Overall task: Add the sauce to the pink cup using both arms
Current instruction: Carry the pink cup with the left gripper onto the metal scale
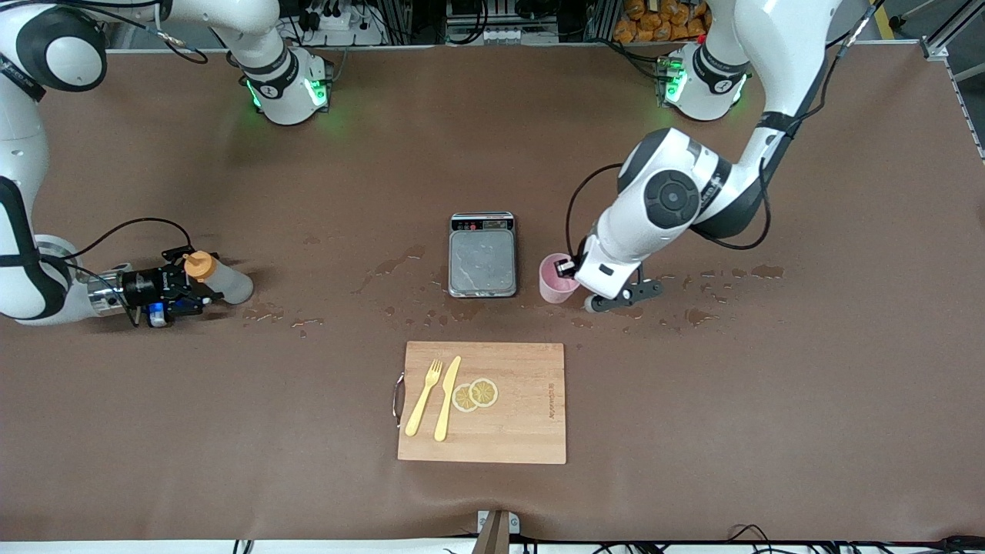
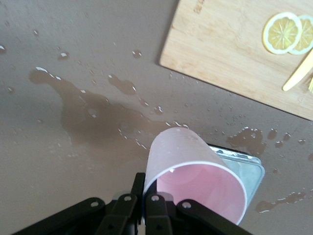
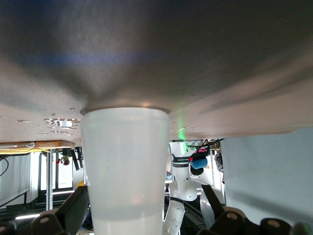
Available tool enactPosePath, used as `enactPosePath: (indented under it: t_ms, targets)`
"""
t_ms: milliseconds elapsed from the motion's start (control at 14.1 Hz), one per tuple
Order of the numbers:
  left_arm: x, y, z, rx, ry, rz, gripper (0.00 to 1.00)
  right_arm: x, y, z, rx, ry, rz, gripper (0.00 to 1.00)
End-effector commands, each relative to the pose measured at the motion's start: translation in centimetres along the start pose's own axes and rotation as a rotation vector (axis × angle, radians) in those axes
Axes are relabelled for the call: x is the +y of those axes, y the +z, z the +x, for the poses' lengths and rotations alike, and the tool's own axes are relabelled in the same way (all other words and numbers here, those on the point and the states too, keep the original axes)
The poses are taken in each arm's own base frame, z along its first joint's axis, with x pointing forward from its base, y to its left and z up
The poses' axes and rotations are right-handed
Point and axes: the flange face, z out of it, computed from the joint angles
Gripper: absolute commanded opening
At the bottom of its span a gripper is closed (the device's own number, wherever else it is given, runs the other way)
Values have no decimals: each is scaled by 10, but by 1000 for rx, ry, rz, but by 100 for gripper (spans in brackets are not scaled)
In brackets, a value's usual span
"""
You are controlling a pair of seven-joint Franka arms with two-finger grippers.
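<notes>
I will hold the sauce bottle by its translucent body (image 1: 229,283) with my right gripper. That leaves the sauce bottle's orange cap (image 1: 198,265) free to pour.
The sauce bottle (image 1: 225,282), translucent with an orange cap, stands upright toward the right arm's end of the table. My right gripper (image 1: 202,289) reaches in level from the side and is open, one finger on each side of the bottle (image 3: 124,166) with a gap showing at one finger (image 3: 214,203). The pink cup (image 1: 552,286) is held just above the table beside the scale, on the side toward the left arm's end. My left gripper (image 1: 568,268) is shut on the cup's rim. In the left wrist view one finger is inside and one outside the cup's wall (image 2: 195,161).
A small metal scale (image 1: 482,254) sits mid-table. Nearer the front camera lies a wooden cutting board (image 1: 523,369) with a yellow fork (image 1: 423,398), a yellow knife (image 1: 446,398) and lemon slices (image 1: 475,394). Wet patches (image 1: 392,265) spot the brown table around the scale and cup.
</notes>
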Motion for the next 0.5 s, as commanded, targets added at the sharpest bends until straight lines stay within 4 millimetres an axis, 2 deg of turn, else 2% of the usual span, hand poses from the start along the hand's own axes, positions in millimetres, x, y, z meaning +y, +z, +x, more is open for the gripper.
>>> enactPosePath:
  t_ms: [0,71,212,283,354,425]
  targets:
    - [20,5,-4,-23,-33,-13,0,-5,1,-1,-18,11,9,100]
    - [28,8,-8,-28,-41,-17,0,-5,2,-1,-18,11,8,90]
    - [44,24,-15,-45,-33,-17,0,-5,1,-1,-20,6,8,53]
    - [52,31,-21,-54,-24,-15,0,-4,0,-2,-20,4,10,39]
    - [61,39,-33,-60,-23,-8,0,-4,0,-1,-20,8,11,30]
    - [67,47,-43,-66,-25,0,0,-4,-1,-2,-19,11,12,31]
